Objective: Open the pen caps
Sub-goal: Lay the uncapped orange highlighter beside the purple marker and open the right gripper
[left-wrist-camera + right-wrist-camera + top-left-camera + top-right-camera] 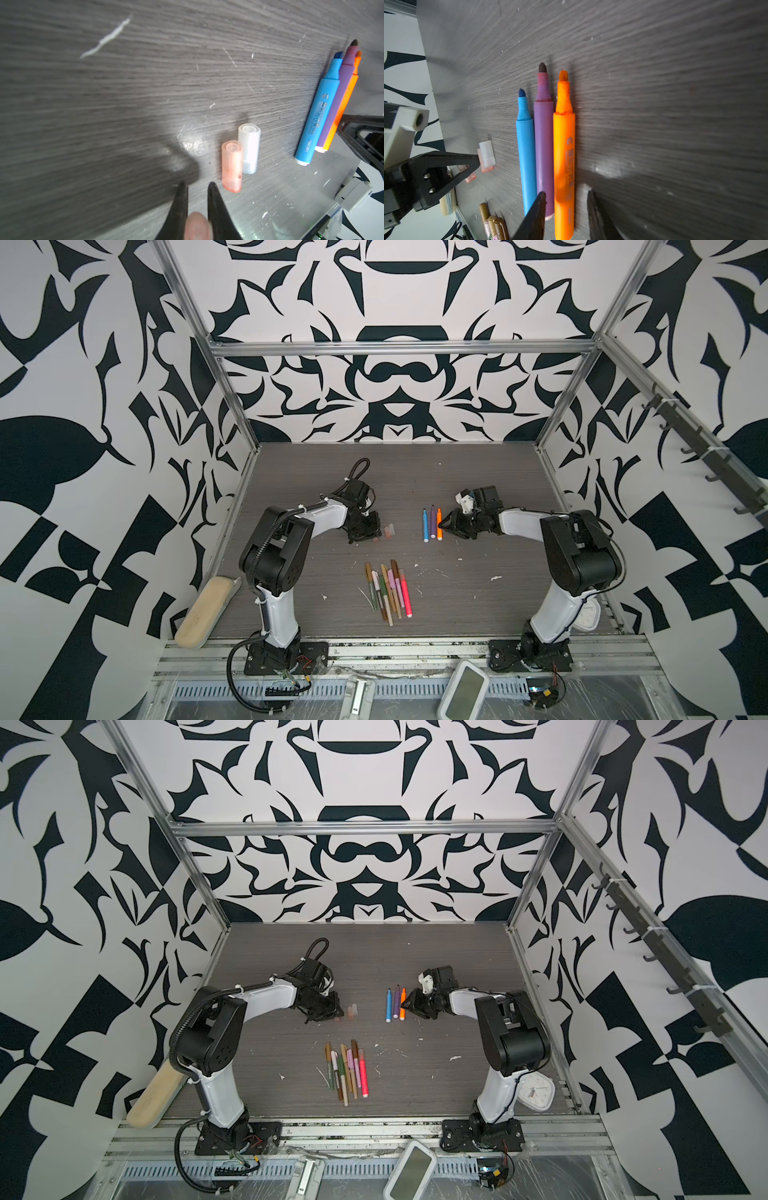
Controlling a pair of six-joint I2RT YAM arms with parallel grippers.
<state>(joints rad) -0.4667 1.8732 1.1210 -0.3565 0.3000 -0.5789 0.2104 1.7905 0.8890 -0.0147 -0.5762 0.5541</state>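
My left gripper opens next, since the held pinkish pen cap (197, 226) is just above flat, free table and would rest beside the two loose caps.
My left gripper (197, 184) is shut on a pinkish pen cap (197, 226) held deep between its fingers, just above the table. Two loose pen caps lie beside its tips: a pinkish one (231, 166) and a clear whitish one (249, 149), seen together in both top views (389, 530) (353, 1009). My right gripper (565, 194) is open, its fingers astride the rear end of an uncapped orange marker (563, 145) that lies on the table. Purple (544, 145) and blue (527, 155) uncapped markers lie alongside it.
Several thin capped pens (388, 589) lie bunched near the table's front middle. White scraps (494, 578) dot the grey table (415, 472). A tan block (203, 610) leans at the front left, and a white clock (588, 614) sits at the front right.
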